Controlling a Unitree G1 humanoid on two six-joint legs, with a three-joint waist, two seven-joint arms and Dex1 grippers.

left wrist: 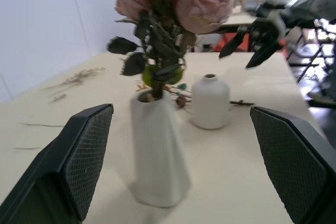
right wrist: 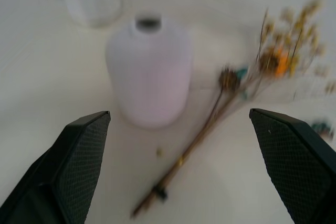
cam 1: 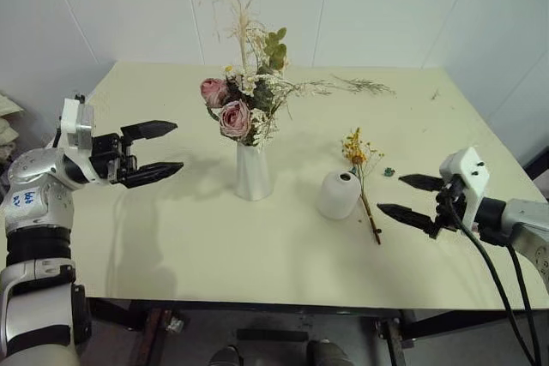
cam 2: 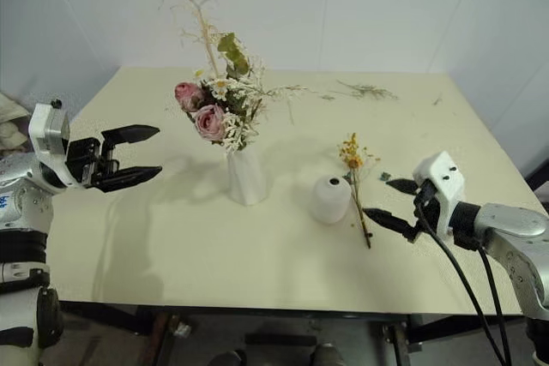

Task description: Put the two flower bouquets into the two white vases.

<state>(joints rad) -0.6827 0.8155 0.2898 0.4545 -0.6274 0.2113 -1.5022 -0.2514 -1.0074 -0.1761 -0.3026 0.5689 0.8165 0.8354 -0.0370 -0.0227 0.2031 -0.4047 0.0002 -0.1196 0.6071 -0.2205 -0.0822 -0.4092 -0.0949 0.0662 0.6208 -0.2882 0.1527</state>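
Observation:
The robot's right gripper will grab the small bouquet by its bare stem [cam 1: 368,207] next, since dry, brittle blossoms spread wide at the top of the bouquet.
The large bouquet of pink roses [cam 1: 233,113] stands upright in the tall white vase [cam 1: 252,172] at the table's middle. To its right sits the short round white vase [cam 1: 338,195], its mouth empty. Just right of that vase the small yellow-orange bouquet [cam 1: 362,176] lies flat on the table, its stem toward the front edge. My left gripper [cam 1: 159,152] is open, hanging left of the tall vase and apart from it. My right gripper [cam 1: 410,198] is open too, just right of the small bouquet's stem, with nothing between its fingers.
Loose dried twigs [cam 1: 358,86] lie at the back of the cream table [cam 1: 257,246], and a small dark crumb [cam 1: 389,171] sits near the small bouquet. A white wall closes in behind, and the right side is open to the room. The table's front edge is near both arms.

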